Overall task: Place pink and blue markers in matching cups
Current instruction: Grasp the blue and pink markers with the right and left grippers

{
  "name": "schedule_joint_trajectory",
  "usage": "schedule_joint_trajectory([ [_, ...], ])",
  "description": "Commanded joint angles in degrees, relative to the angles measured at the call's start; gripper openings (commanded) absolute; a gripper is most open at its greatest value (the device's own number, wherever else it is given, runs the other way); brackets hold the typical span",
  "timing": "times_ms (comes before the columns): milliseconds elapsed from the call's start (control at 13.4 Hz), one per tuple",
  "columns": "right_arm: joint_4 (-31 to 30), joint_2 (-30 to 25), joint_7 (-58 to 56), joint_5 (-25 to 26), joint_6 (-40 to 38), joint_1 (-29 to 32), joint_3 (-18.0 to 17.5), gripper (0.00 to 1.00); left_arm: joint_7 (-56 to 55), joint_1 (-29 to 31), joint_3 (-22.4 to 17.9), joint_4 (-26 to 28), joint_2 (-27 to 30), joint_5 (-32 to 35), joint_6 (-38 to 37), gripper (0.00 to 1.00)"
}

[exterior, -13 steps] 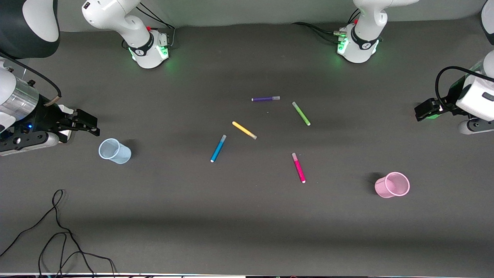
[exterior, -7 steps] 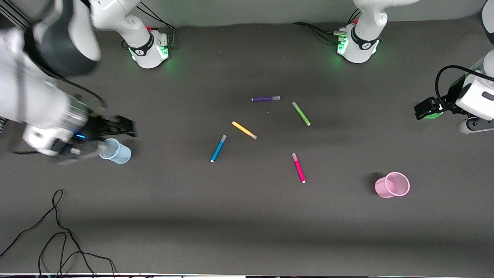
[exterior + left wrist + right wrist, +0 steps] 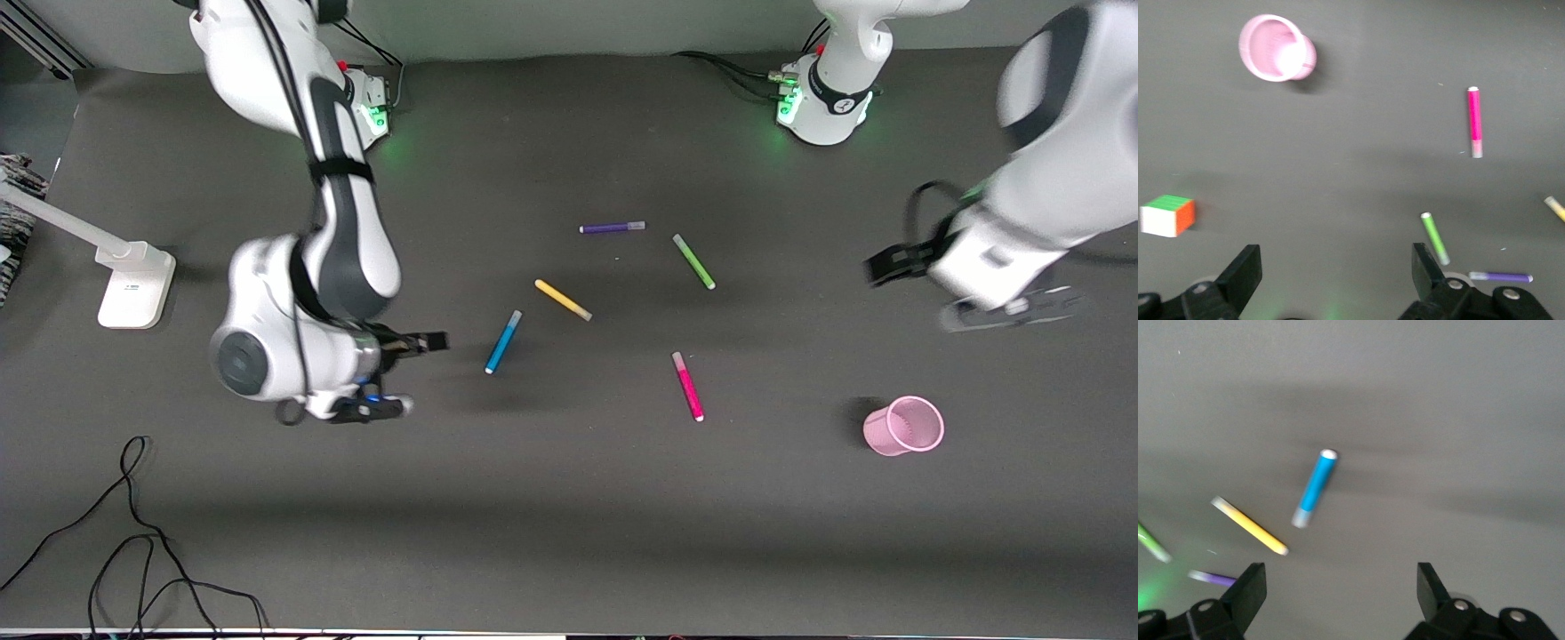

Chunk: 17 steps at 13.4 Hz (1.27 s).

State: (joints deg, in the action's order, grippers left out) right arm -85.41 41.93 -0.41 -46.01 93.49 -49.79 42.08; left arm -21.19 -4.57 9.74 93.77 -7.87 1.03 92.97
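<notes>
My right gripper grabs the blue marker's body (image 3: 501, 347) next, so that the blue marker's pale end (image 3: 516, 316) stays free to enter the matching cup.
The blue marker (image 3: 502, 342) lies on the table near the middle; it also shows in the right wrist view (image 3: 1315, 488). My right gripper (image 3: 428, 342) is open and empty beside it, toward the right arm's end (image 3: 1341, 590). The pink marker (image 3: 687, 386) lies nearer the front camera and also shows in the left wrist view (image 3: 1475, 121). The pink cup (image 3: 903, 426) stands upright toward the left arm's end (image 3: 1277, 57). My left gripper (image 3: 882, 265) is open and empty above the table (image 3: 1335, 273). The blue cup is hidden under the right arm.
A yellow marker (image 3: 562, 300), a green marker (image 3: 693, 261) and a purple marker (image 3: 612, 228) lie near the middle. A white stand (image 3: 133, 284) sits at the right arm's end. Black cables (image 3: 133, 533) lie near the front edge. A coloured cube (image 3: 1166, 215) shows in the left wrist view.
My right arm swung from the table's end over the blue cup to beside the blue marker, covering the cup. My left arm moved in toward the middle. Markers and pink cup stayed put.
</notes>
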Motion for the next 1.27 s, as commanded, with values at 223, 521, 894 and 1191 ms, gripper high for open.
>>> schedule_joint_trajectory([
  [223,2.3,7.6,13.0,-6.5,4.8,0.4,-5.8,1.00,-17.0,-10.9,-0.4,-1.7,-12.8,0.5,10.1,1.00],
  [521,2.0,13.3,13.0,-16.0,11.1,1.0,-5.8,0.97,-21.1,-15.5,-0.5,-3.5,-22.7,1.2,20.7,0.99],
  [894,1.8,14.1,13.0,-17.9,11.5,1.7,-5.8,0.81,-28.1,-15.9,-0.5,-5.1,-30.4,1.4,28.1,0.99],
  [1191,1.7,14.1,13.0,-18.0,11.5,1.2,-6.3,0.63,-28.1,-15.9,-0.5,-4.5,-33.1,1.3,30.6,0.97],
])
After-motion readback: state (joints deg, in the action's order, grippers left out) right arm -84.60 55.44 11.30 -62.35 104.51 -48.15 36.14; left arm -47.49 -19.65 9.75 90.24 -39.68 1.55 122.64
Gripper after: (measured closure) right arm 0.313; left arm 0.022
